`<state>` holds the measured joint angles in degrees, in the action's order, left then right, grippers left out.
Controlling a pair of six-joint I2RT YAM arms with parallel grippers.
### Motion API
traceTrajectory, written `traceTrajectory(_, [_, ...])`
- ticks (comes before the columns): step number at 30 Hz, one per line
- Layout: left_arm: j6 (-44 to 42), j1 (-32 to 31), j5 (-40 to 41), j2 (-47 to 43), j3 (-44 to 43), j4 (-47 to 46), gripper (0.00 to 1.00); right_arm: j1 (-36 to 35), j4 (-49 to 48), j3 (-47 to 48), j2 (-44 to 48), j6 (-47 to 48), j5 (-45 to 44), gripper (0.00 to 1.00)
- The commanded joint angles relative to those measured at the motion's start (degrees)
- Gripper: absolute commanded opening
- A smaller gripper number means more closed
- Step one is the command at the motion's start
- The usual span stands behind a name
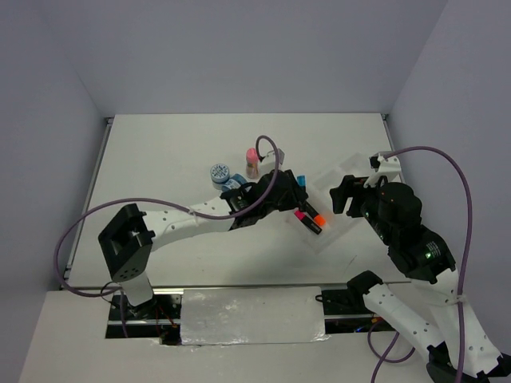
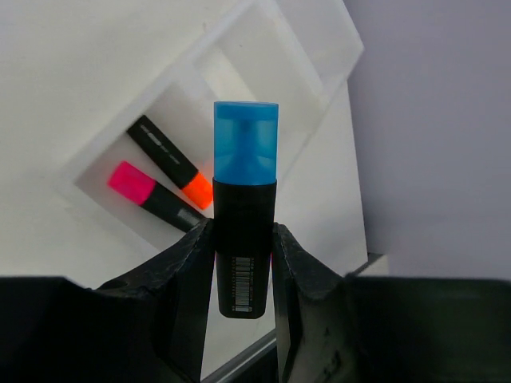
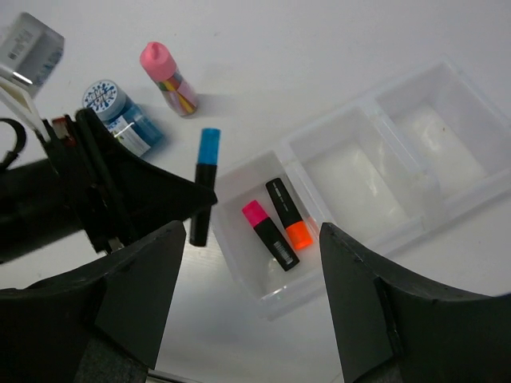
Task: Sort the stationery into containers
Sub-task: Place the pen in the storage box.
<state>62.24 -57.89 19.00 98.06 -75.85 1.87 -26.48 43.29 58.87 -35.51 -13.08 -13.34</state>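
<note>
The blue-capped marker (image 2: 245,207) would drop short if the robot's left gripper opened now, because the marker's lower end is outside the side of the tray's near section. The gripper should first move about 7 cm down and about 4 cm to the right, then let go of the marker.
My left gripper (image 1: 297,188) is shut on the blue-capped marker (image 2: 245,207) and holds it roughly level in the air, just left of the tray's near compartment; the marker also shows in the right wrist view (image 3: 205,187). The translucent three-compartment tray (image 1: 327,236) holds the pink-capped marker (image 3: 267,231) and the orange-capped marker (image 3: 287,214) side by side in that compartment. The other two compartments (image 3: 359,175) show nothing inside. A blue-white jar (image 1: 222,174) and the pink-capped tube (image 1: 252,162) stand on the table behind the left arm. My right gripper (image 1: 345,195) is open and empty above the tray.
The left arm stretches diagonally across the table's middle, with its purple cable looping above the tube. The tray lies diagonally, its far end near the table's right edge (image 1: 389,152). The jar (image 3: 120,116) and the tube (image 3: 169,77) stand close together.
</note>
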Motion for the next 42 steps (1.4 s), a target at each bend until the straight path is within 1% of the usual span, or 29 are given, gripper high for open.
traceTrajectory(1, [6.84,-1.35,2.00,2.56,0.09,-12.76,0.17,-0.06,-1.19,2.56,0.26,-0.89,-0.72,0.76])
traceTrajectory(5, [8.69,-2.05,3.05,5.38,-0.43,-14.26,0.19,-0.06,-1.01,2.65,0.61,-0.19,-0.89,0.76])
traceTrajectory(6, [9.21,-2.58,4.97,5.82,-0.52,-13.91,0.22,-0.15,-0.75,2.74,0.53,-0.19,-0.89,0.76])
traceTrajectory(9, [9.65,-2.76,5.52,8.10,-0.43,-15.40,0.31,-0.15,-0.84,2.56,0.44,-0.10,-0.63,0.76])
traceTrajectory(11, [9.48,-2.67,5.60,10.48,-1.66,-14.96,0.33,-0.24,-1.19,2.21,0.44,-0.10,-0.02,0.76])
traceTrajectory(12, [9.66,-2.67,5.69,11.01,-1.84,-14.79,0.37,-0.07,-1.28,1.86,0.44,-0.10,0.07,0.76])
traceTrajectory(15, [9.66,-2.84,5.16,12.24,-1.32,-16.10,0.43,-0.15,-1.45,1.34,0.35,0.16,0.16,0.77])
traceTrajectory(16, [9.83,-2.93,5.34,12.50,-1.31,-15.76,0.43,-0.15,-1.45,1.25,0.35,0.25,0.07,0.77])
traceTrajectory(17, [10.27,-2.93,5.52,12.16,-1.23,-15.15,0.45,-0.24,-1.54,1.07,0.26,0.34,0.07,0.77])
traceTrajectory(19, [10.45,-2.93,5.52,11.80,-0.53,-15.92,0.54,-0.15,-1.63,0.98,-0.09,0.34,0.33,0.77])
traceTrajectory(20, [10.36,-2.93,5.26,11.72,0.00,-16.37,0.59,-0.06,-1.80,0.89,-0.18,0.34,0.51,0.77])
traceTrajectory(21, [10.45,-2.93,5.17,11.71,-0.17,-15.94,0.68,-0.06,-1.98,0.72,-0.26,0.25,1.03,0.77])
traceTrajectory(22, [10.19,-2.93,5.25,11.80,-0.43,-16.11,0.72,-0.15,-1.98,0.63,-0.53,0.16,1.30,0.77])
traceTrajectory(23, [10.01,-2.93,4.91,11.72,-0.52,-16.02,0.79,-0.15,-2.07,0.46,-0.53,0.16,1.65,0.77])
traceTrajectory(25, [9.83,-2.93,4.20,11.63,-0.61,-16.46,0.83,-0.15,-2.24,0.28,-0.88,0.25,1.92,0.77])
traceTrajectory(27, [9.83,-2.85,3.41,11.01,-0.79,-15.24,0.85,-0.15,-2.15,0.28,-0.97,0.16,1.74,0.77])
traceTrajectory(29, [9.05,-2.84,4.80,7.87,0.35,-15.40,0.86,-0.15,-2.76,0.54,-0.62,0.16,2.09,0.77])
traceTrajectory(31, [6.86,-2.76,7.00,4.44,1.67,-12.70,0.88,-0.15,-3.82,0.63,-0.18,0.25,3.49,0.77])
traceTrajectory(32, [5.63,-2.41,10.14,1.03,1.50,-10.33,0.90,-0.15,-5.22,0.72,0.17,0.25,4.20,0.77])
traceTrajectory(33, [3.26,-1.97,11.74,-0.75,0.28,-3.43,0.92,-0.15,-5.93,0.81,0.17,0.16,6.12,0.77])
traceTrajectory(34, [2.46,-1.53,13.67,-2.25,-0.60,1.51,0.99,-0.15,-6.54,0.98,0.09,-0.10,7.18,0.78])
traceTrajectory(35, [1.75,-0.05,16.91,-5.65,-0.87,5.47,0.99,-0.15,-7.94,0.98,-0.35,-0.45,8.41,0.82])
traceTrajectory(36, [0.96,1.01,17.90,-7.60,-0.35,8.91,0.99,-0.15,-9.26,0.63,-0.61,-1.41,10.95,0.88])
traceTrajectory(37, [0.00,2.33,18.52,-9.54,0.52,14.95,0.99,-0.15,-10.84,-0.50,-0.79,-2.12,12.10,0.97])
traceTrajectory(38, [-0.01,5.30,19.39,-13.99,1.49,18.05,0.99,-0.06,-13.99,-0.95,-2.18,-3.43,12.98,1.00])
traceTrajectory(39, [-0.97,7.16,19.84,-16.65,4.46,20.00,0.99,-0.24,-15.06,-1.21,-3.59,-3.96,14.65,1.00])
traceTrajectory(40, [-2.11,10.66,20.28,-21.89,5.97,24.98,0.99,-0.50,-16.73,-1.22,-5.17,-4.40,16.58,1.00])
traceTrajectory(41, [-1.86,12.26,22.46,-24.64,8.68,28.07,0.99,-1.20,-17.44,-1.04,-9.19,-5.19,16.86,1.00])
traceTrajectory(42, [-4.47,14.19,22.91,-27.63,10.10,29.93,0.99,-2.51,-18.40,-0.78,-11.40,-5.20,16.69,1.00])
